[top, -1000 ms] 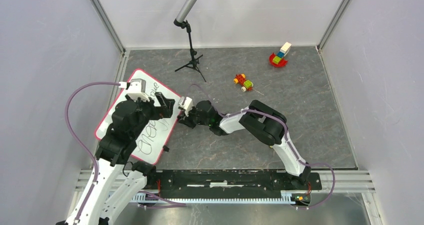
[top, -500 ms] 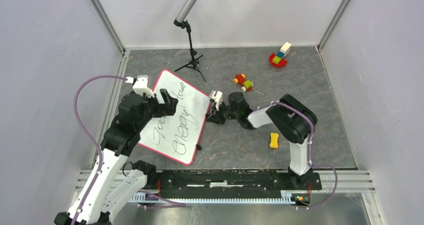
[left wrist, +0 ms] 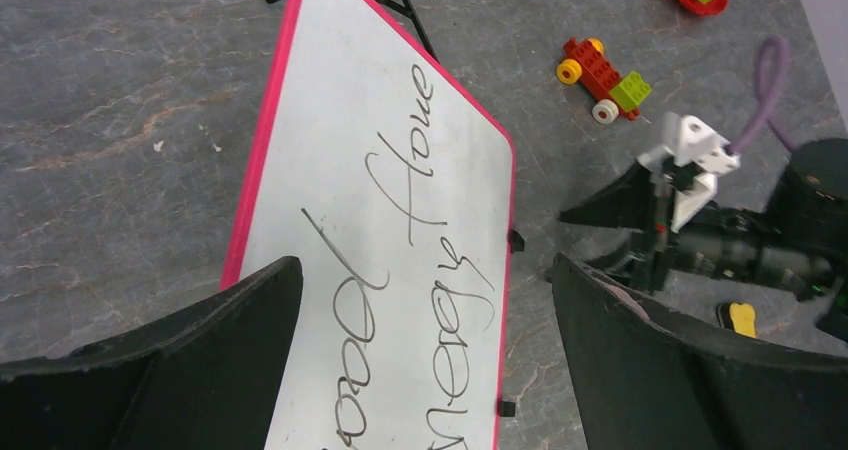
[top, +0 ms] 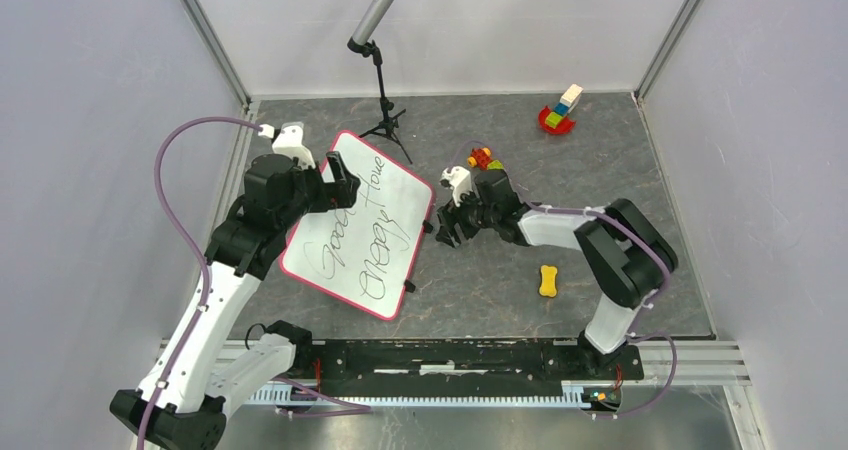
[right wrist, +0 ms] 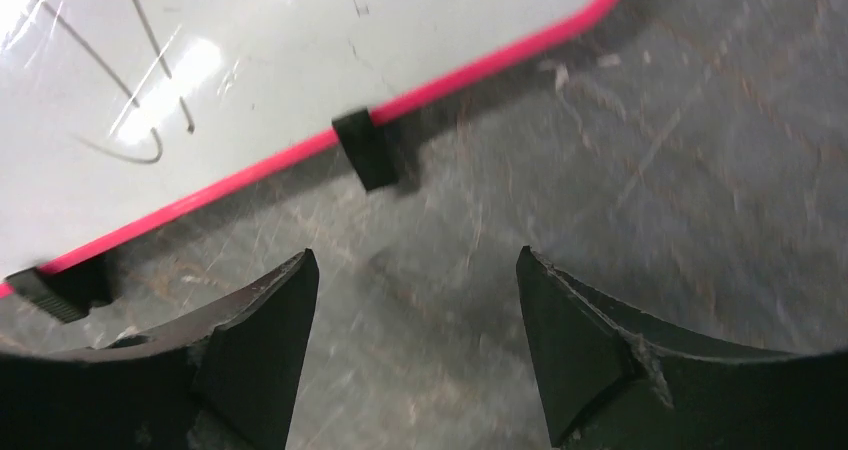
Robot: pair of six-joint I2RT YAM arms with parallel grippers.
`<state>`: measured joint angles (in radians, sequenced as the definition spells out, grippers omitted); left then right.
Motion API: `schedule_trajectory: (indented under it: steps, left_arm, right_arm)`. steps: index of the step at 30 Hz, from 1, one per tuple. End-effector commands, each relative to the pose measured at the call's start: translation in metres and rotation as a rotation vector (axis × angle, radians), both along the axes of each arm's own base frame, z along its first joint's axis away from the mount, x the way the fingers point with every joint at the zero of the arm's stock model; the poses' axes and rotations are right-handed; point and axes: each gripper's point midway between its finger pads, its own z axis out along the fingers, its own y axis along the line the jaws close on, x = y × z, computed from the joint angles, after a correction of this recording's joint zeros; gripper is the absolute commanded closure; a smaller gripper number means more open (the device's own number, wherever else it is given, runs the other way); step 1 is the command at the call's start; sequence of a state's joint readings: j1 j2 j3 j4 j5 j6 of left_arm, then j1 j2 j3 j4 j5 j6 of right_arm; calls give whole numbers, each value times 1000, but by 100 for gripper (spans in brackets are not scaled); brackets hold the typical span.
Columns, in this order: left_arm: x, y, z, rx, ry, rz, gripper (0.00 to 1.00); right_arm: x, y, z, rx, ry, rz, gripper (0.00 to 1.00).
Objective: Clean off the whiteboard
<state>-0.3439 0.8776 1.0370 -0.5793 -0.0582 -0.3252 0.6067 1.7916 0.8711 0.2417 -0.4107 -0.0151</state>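
Next, my right gripper grabs the yellow bone-shaped piece across its narrow middle (top: 548, 281) to erase the whiteboard (top: 372, 232), which leaves the bottom of the piece free.
The whiteboard (top: 372, 232) lies flat on the grey floor, pink-rimmed, with black handwriting across it. In the left wrist view the whiteboard (left wrist: 390, 200) fills the middle, and my left gripper (left wrist: 425, 270) hangs open above its writing, holding nothing. From above, the left gripper (top: 338, 188) sits over the board's far left part. My right gripper (top: 443, 232) is low at the board's right edge, open and empty. The right wrist view has the right gripper (right wrist: 415, 260) over bare floor, just off the whiteboard (right wrist: 250, 60) rim and a black clip (right wrist: 365, 150).
A yellow bone-shaped piece (top: 547, 280) lies right of the board. A small toy car (top: 485, 158) sits behind the right wrist, a red toy with blocks (top: 558, 112) at the far right. A microphone tripod (top: 383, 122) stands just beyond the board's far corner.
The right gripper, shut at the board's right edge, moved right with the board, then opened and let go. The left arm shifted slightly, staying level; the yellow piece came into view.
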Motion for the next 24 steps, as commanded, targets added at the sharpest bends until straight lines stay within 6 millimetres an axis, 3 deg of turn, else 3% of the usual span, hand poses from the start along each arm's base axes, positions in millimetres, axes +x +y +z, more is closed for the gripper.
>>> schedule_trajectory:
  steps: [1,4,6,11,13,16,22,24]
  left_arm:
    - [6,14,24,46,-76,50,0]
    - [8,11,33,25,-79,46,0]
    - [8,1,44,-18,-92,9,0]
    - [10,-10,67,-44,-128,-47,0]
    - [13,-5,63,-14,-133,-26,0]
    - [14,3,51,24,-130,1,0]
    - [11,12,33,72,-142,20,0]
    - [9,14,31,73,-155,28,0]
  right_arm:
    - [-20,-21,13,-10,83,-178,21]
    - [-39,-24,21,-28,105,-217,18]
    - [-41,-41,27,-94,71,-281,17]
    - [-31,-124,47,-317,-40,-627,16]
    - [-38,-156,51,-373,-44,-783,17]
    - [-60,-187,44,-398,8,-922,19]
    - [-99,-224,28,-403,80,-1092,25]
    - [-107,-227,26,-375,103,-1111,31]
